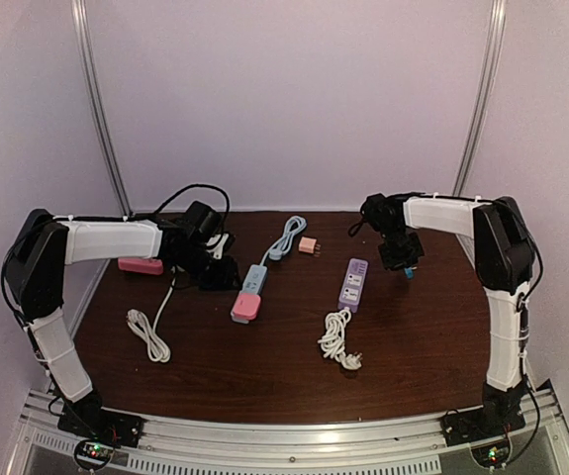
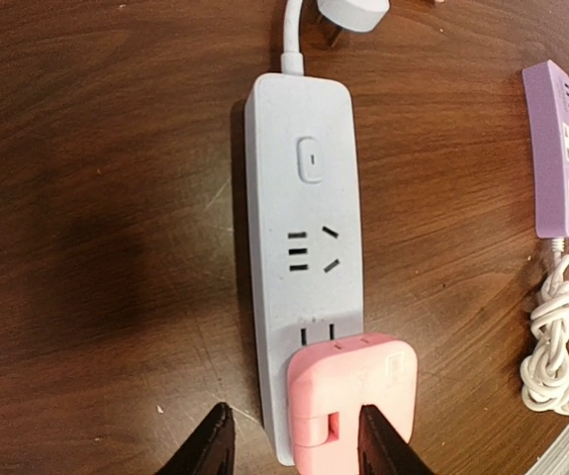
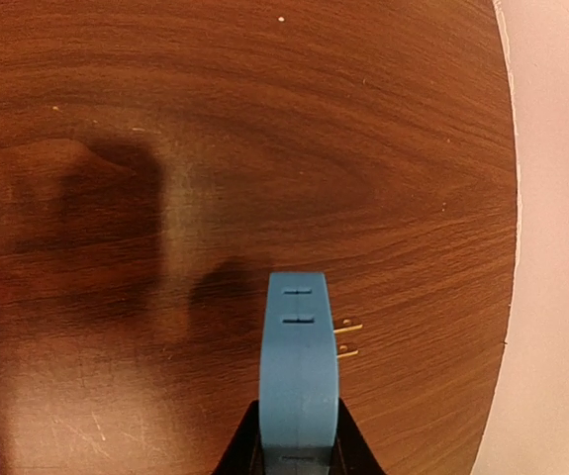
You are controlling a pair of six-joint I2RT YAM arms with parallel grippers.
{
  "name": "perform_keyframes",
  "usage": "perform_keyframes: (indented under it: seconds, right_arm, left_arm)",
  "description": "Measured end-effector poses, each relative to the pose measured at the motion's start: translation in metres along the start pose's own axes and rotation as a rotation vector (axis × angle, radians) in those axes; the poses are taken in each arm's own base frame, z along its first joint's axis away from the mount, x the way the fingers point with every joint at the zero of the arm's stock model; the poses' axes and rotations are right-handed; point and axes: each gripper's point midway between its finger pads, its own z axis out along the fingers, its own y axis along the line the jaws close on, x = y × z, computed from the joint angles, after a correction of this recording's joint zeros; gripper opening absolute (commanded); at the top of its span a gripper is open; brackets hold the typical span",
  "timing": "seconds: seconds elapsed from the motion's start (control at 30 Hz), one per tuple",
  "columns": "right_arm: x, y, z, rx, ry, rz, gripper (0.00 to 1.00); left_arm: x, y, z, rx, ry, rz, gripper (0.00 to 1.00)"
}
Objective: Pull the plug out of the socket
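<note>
My right gripper is ready to open: the blue plug point(image 3: 302, 366) hangs edge-on close above empty flat table, so the blue plug would land there.
A pale grey-blue socket strip point(image 2: 302, 228) lies lengthwise on the dark wooden table. A pink plug point(image 2: 358, 381) sits in its near end. My left gripper point(image 2: 296, 447) hovers over that end, open. One black finger point(image 2: 210, 445) stands left of the strip, and the other finger point(image 2: 383, 440) is in front of the pink plug. From above, the strip point(image 1: 254, 277), the pink plug point(image 1: 246, 307) and the left gripper point(image 1: 215, 275) show left of centre. My right gripper point(image 3: 300, 457) is shut on a blue plug point(image 3: 302, 366), metal prongs pointing right, above the table's right side point(image 1: 406, 265).
A purple socket strip point(image 1: 353, 285) with a coiled white cord point(image 1: 338, 341) lies at centre right. A pink strip point(image 1: 141, 265) and its white cord point(image 1: 148, 336) lie at the left. A small pink adapter point(image 1: 309, 245) sits at the back. The table edge point(image 3: 510, 247) runs close on the right.
</note>
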Motion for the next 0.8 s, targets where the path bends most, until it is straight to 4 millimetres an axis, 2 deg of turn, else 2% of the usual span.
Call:
perform_keyframes:
  seconds: [0.23, 0.63, 0.8]
  right_arm:
    - [0.002, 0.004, 0.006, -0.001, 0.011, -0.010, 0.26]
    - [-0.002, 0.017, 0.005, -0.072, 0.002, -0.005, 0.42]
    - [-0.004, 0.029, 0.003, -0.121, -0.007, 0.002, 0.55]
  left_arm:
    - [0.000, 0.000, 0.000, 0.000, 0.000, 0.000, 0.43]
    - [0.000, 0.000, 0.000, 0.001, -0.002, 0.000, 0.43]
    - [0.001, 0.001, 0.001, 0.000, 0.001, -0.001, 0.50]
